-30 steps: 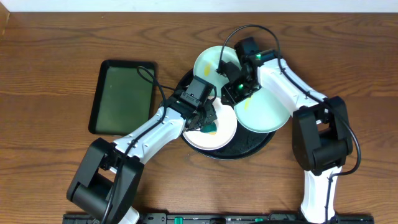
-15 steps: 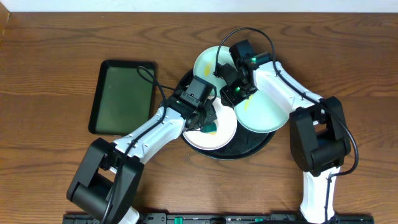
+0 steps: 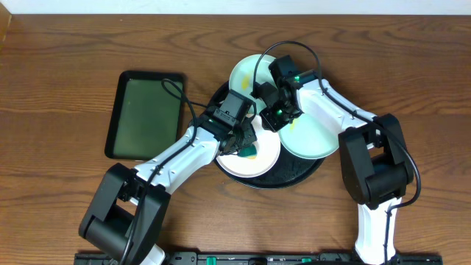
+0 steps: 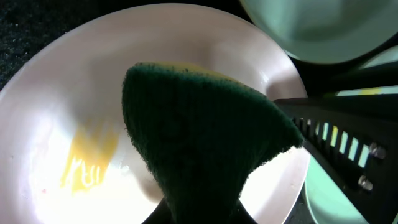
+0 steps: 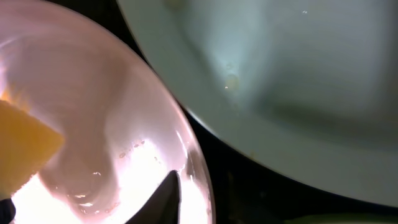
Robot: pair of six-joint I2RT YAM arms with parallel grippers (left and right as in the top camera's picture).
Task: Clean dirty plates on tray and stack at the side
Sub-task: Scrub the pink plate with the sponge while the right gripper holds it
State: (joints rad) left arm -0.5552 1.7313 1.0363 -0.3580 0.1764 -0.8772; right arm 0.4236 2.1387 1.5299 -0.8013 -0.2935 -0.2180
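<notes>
The white plate's flat middle lies directly below the sponge, and the sponge would end on the plate, so it is time for my left gripper to open.
A white plate (image 3: 266,163) with a yellow smear (image 4: 90,162) lies on the round black tray (image 3: 294,175). My left gripper (image 3: 246,149) is shut on a green-and-yellow sponge (image 4: 205,137) that rests on this plate. One mint plate (image 3: 313,136) lies on the tray's right side. Another mint plate (image 3: 246,73) leans over the tray's far rim. My right gripper (image 3: 274,118) sits at the white plate's far edge. One of its fingers (image 5: 166,198) is inside the white plate (image 5: 93,93) by the rim; the other finger is hidden.
A rectangular black tray with a green floor (image 3: 145,114) lies on the wooden table to the left. Both arms cross over the round tray, close together. The mint plate (image 5: 280,74) is right beside my right gripper.
My right gripper has moved left and nearer, from above the mint plates to the white plate's rim, and its jaws have narrowed. The left arm and sponge have stayed put.
</notes>
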